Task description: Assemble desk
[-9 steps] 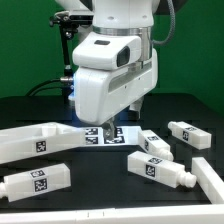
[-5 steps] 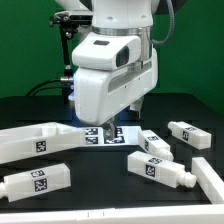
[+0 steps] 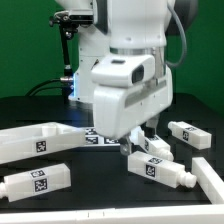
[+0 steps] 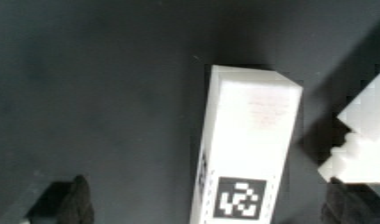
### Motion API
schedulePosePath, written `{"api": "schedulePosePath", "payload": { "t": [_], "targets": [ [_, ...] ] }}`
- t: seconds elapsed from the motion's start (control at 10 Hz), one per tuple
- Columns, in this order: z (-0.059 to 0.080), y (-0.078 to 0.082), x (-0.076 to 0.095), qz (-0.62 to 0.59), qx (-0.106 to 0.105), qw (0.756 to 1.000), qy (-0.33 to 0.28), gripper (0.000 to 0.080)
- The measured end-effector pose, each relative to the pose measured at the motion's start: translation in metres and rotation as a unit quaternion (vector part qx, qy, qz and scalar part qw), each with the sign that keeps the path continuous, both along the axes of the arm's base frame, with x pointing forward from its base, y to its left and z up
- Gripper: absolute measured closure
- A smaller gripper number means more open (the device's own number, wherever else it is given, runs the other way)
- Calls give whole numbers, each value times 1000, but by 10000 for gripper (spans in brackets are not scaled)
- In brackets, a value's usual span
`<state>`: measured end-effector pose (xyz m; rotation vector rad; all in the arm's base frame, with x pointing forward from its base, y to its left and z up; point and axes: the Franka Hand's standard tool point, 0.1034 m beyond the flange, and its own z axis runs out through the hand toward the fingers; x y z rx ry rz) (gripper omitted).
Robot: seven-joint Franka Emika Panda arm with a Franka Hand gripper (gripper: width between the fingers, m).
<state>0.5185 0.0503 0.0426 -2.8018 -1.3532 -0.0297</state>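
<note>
The robot's gripper isn't ready to close yet and needs to lower first: the leg [image 3: 158, 169] looks narrow below its fingers, with bare black tabletop beside it.
The desk top [image 3: 30, 142] lies flat at the exterior view's left. Four white tagged legs lie loose: one at the front left [image 3: 38, 181], one at the front right [image 3: 160, 169], one behind that [image 3: 153, 144] and one farther right [image 3: 188, 133]. My gripper [image 3: 138, 140] hangs low over the legs to the right of the middle. In the wrist view a leg [image 4: 254, 130] lies lengthwise between my dark fingertips [image 4: 66, 200], its tag close to my gripper [image 4: 212, 200]. The jaws are open and wide of the leg, holding nothing.
The marker board [image 3: 96, 135] lies behind the gripper, partly hidden by the arm. Another white part [image 3: 212, 176] lies at the exterior view's right edge. A second white piece [image 4: 361, 125] shows beside the leg in the wrist view. A camera stand [image 3: 70, 40] rises at the back.
The arm has swung toward the exterior view's right, from above the marker board to above the legs. The jaws have stayed open and no part has moved.
</note>
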Motion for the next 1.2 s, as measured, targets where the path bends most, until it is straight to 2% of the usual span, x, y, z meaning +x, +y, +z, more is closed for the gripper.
{"api": "schedulePosePath", "payload": {
  "t": [0.2,0.5,0.8,1.0,1.1,1.2],
  "targets": [
    [-16,-2,-4,0,2,1000,3,150],
    [-31,-1,-10,-1,3,1000,13,150],
    [-33,-3,-10,0,3,1000,15,150],
    [-33,-3,-10,0,3,1000,15,407],
    [-33,-3,-10,0,3,1000,15,407],
    [-33,-3,-10,0,3,1000,15,515]
  ]
}}
